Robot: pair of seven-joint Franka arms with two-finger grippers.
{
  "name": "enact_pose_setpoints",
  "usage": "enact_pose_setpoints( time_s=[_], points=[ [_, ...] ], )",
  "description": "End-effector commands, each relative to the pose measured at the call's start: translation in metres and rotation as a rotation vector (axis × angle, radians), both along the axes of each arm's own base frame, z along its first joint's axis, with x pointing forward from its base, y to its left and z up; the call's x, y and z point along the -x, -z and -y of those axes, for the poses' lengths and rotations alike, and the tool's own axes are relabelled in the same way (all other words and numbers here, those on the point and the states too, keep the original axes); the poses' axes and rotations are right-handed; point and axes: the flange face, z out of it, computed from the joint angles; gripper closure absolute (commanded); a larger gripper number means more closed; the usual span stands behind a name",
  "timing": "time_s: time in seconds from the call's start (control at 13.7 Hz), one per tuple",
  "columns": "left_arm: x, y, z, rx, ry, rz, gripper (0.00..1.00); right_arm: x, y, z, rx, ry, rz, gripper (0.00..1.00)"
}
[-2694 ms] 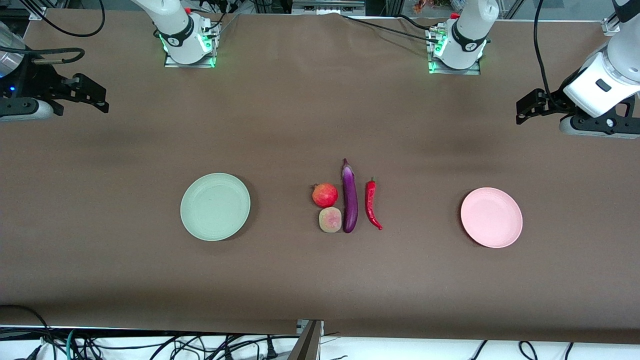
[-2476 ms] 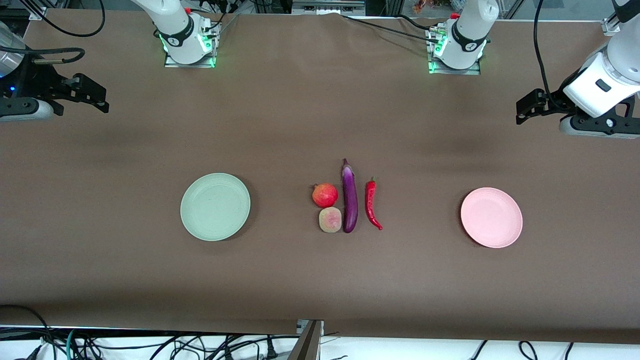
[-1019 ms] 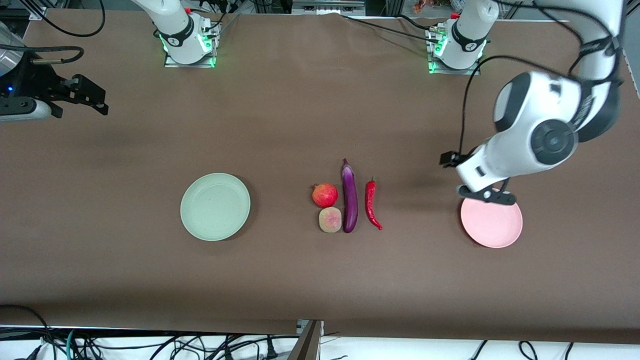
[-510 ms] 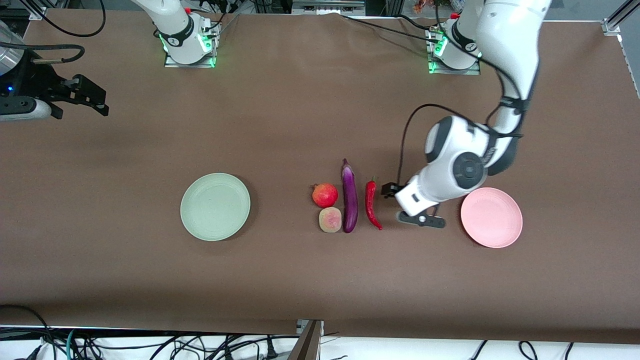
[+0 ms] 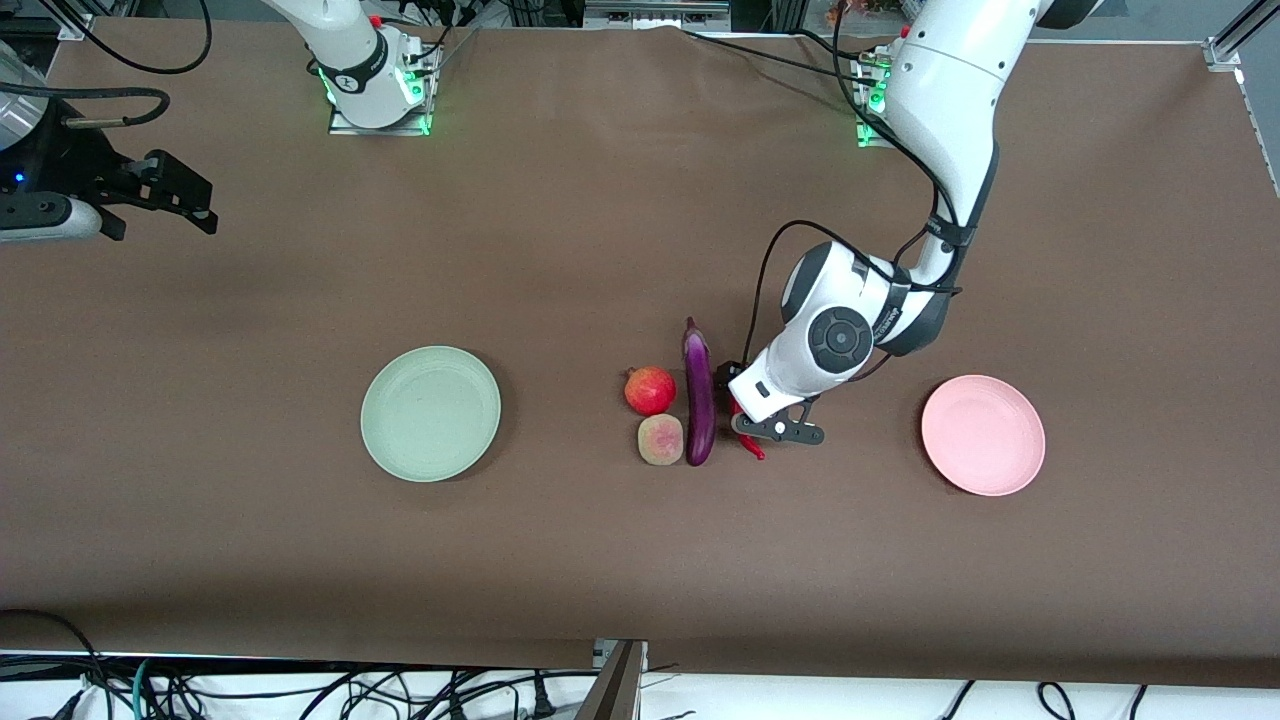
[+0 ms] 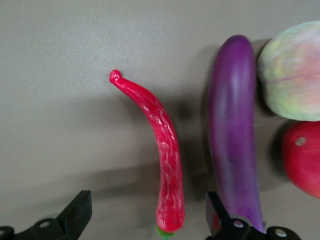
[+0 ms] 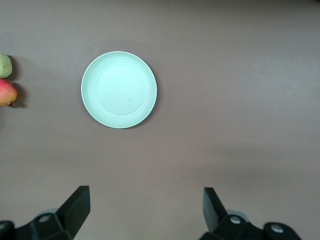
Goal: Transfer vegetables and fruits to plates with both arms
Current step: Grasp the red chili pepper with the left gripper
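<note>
My left gripper's fingers stand above the red chili pepper with its stem end between them, so it lowers first and only then closes on it.
The red chili pepper (image 6: 165, 150) lies between the open fingers of my left gripper (image 6: 147, 219), which is low over its green stem end. In the front view the left gripper (image 5: 742, 405) covers most of the chili, and only its tip (image 5: 757, 450) shows. The purple eggplant (image 5: 699, 395) lies beside the chili. Beside the eggplant lie the red fruit (image 5: 650, 390) and, nearer the camera, the peach (image 5: 660, 439). The pale green plate (image 5: 430, 413) and the pale pink plate (image 5: 983, 435) are empty. My right gripper (image 5: 195, 200) waits open and empty at the right arm's end of the table.
The eggplant (image 6: 234, 135) lies close along the left gripper's finger (image 6: 216, 220). The right wrist view shows the green plate (image 7: 119, 90) and both fruits (image 7: 5, 80) far below. Cables hang past the table's near edge (image 5: 300, 690).
My left arm has swung in from its end of the table, passed over the pink plate and come down over the chili. The right arm has not moved.
</note>
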Motion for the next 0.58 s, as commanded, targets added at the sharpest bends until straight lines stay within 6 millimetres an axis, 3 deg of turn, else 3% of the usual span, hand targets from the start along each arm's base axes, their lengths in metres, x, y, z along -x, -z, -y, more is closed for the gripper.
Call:
enact_pose_setpoints(
  time_s=[0.0, 0.22, 0.36, 0.51],
  points=[
    [0.003, 0.011, 0.008, -0.026, 0.001, 0.017, 0.0, 0.0, -0.007, -0.003, -0.017, 0.001, 0.023, 0.0],
    [0.003, 0.023, 0.008, -0.029, 0.011, 0.021, 0.05, 0.0, -0.007, -0.003, -0.019, 0.001, 0.029, 0.0],
    [0.004, 0.025, 0.01, -0.028, 0.016, 0.019, 0.42, 0.0, -0.007, -0.003, -0.019, 0.001, 0.029, 0.0],
    [0.01, 0.026, 0.02, -0.031, 0.017, 0.017, 0.85, -0.003, -0.01, -0.008, -0.022, -0.013, 0.063, 0.0]
  ],
)
